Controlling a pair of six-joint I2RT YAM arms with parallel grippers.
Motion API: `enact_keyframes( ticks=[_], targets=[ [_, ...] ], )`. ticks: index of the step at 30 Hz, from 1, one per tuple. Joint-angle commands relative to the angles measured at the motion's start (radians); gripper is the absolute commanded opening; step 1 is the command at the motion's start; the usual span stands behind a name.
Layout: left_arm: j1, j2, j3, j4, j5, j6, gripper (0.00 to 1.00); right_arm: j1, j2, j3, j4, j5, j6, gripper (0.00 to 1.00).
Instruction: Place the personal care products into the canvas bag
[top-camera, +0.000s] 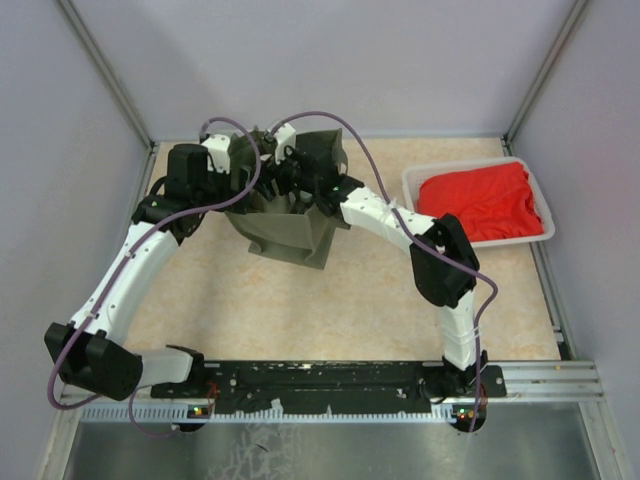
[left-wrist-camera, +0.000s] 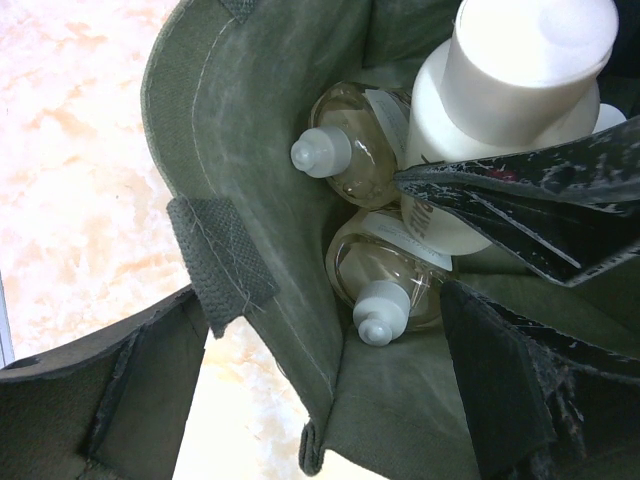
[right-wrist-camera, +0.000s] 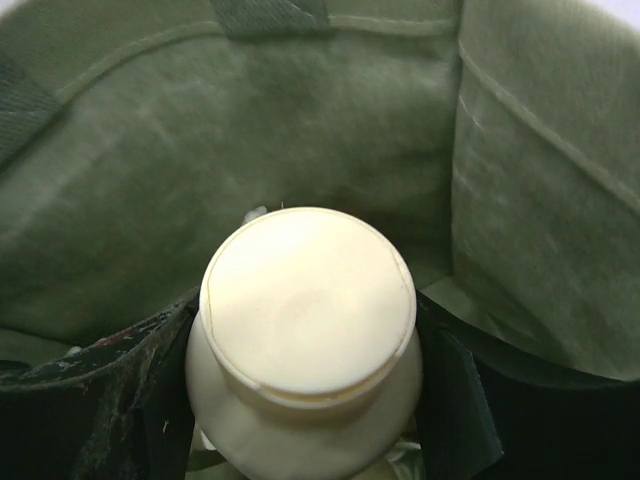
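The cream bottle (right-wrist-camera: 305, 310) hangs upright high above the bag's clear bottles and would drop, so my right gripper must lower it first.
The olive canvas bag (top-camera: 290, 238) stands open at the table's far middle, and both arms reach into it from above. My right gripper (right-wrist-camera: 305, 395) is inside the bag, shut on a cream bottle (right-wrist-camera: 305, 310) with a flat cream cap, held upright. In the left wrist view the same cream bottle (left-wrist-camera: 500, 90) sits in the right gripper's black fingers (left-wrist-camera: 530, 200). Two clear bottles of amber liquid (left-wrist-camera: 365, 140) (left-wrist-camera: 395, 285) with white caps lie in the bag (left-wrist-camera: 250, 200). My left gripper (left-wrist-camera: 320, 310) is open, one finger on each side of the bag's wall.
A white tray (top-camera: 415, 185) holding a red cloth (top-camera: 480, 200) stands at the far right. The bag's webbing handle (left-wrist-camera: 215, 260) hangs on the outside of the wall. Enclosure walls stand left, right and behind.
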Motion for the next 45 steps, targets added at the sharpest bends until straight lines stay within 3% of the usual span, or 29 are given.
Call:
enact_keyframes(
  ticks=[1, 18, 20, 27, 29, 37, 45],
  targets=[
    [0.003, -0.009, 0.008, 0.011, 0.008, 0.005, 1.0, 0.008, -0.032, -0.016, 0.061, 0.058, -0.063, 0.0],
    [0.003, -0.003, 0.018, 0.007, 0.009, 0.002, 1.0, 0.009, -0.001, -0.077, -0.076, 0.135, -0.192, 0.0],
    [0.003, 0.0, 0.019, 0.007, 0.012, 0.0, 1.0, 0.009, 0.011, -0.059, -0.115, 0.135, -0.207, 0.1],
    [0.003, 0.002, 0.026, 0.004, 0.02, -0.001, 1.0, 0.009, 0.033, -0.015, -0.185, 0.12, -0.221, 0.83],
    [0.003, 0.001, 0.029, 0.001, 0.02, 0.0, 1.0, 0.009, 0.024, -0.011, -0.185, 0.117, -0.216, 0.97],
    [0.003, 0.003, 0.042, -0.009, 0.023, -0.001, 1.0, 0.009, -0.074, 0.108, -0.304, 0.16, -0.192, 0.99],
    [0.003, 0.021, 0.155, -0.033, 0.083, 0.001, 1.0, 0.009, -0.31, 0.178, -0.354, 0.231, -0.095, 0.99]
  ],
)
